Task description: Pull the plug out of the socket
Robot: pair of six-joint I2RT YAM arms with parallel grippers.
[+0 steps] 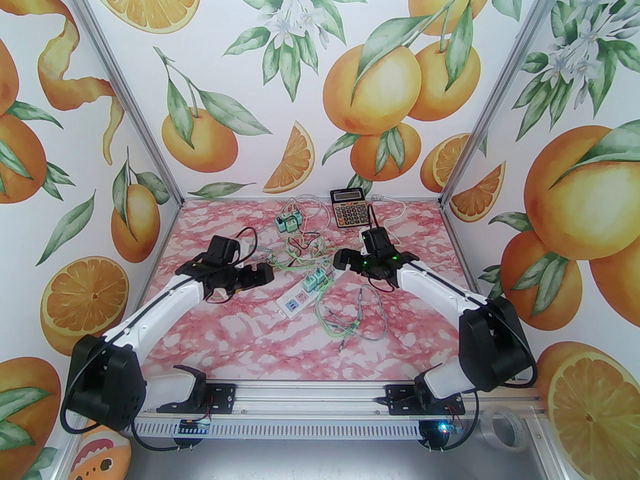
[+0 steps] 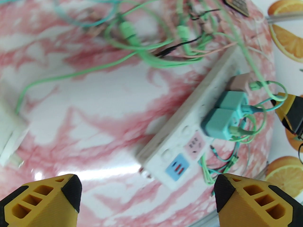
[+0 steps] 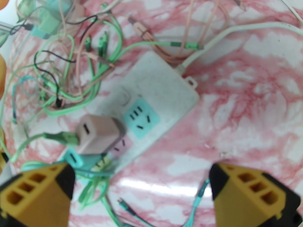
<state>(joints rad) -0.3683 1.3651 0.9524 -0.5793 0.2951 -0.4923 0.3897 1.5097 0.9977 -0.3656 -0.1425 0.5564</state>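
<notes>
The outer teal plug will come off the socket when my left gripper pulls it. Its body is the part my left gripper will grab, with my fingers across the width of the power strip.
A white power strip lies slantwise in the middle of the table. Two teal plugs and a pink plug are seated in its sockets. In the left wrist view, the strip carries the teal plugs and the pink one. My left gripper hovers open just left of the strip, nothing between its fingers. My right gripper is open above the strip's far end. In the right wrist view the pink plug sits ahead of the left finger.
A tangle of green, pink and black cables lies behind the strip. More loose cables lie to its front right. A calculator and loose teal adapters are at the back. The strip's white cord runs away to the back right.
</notes>
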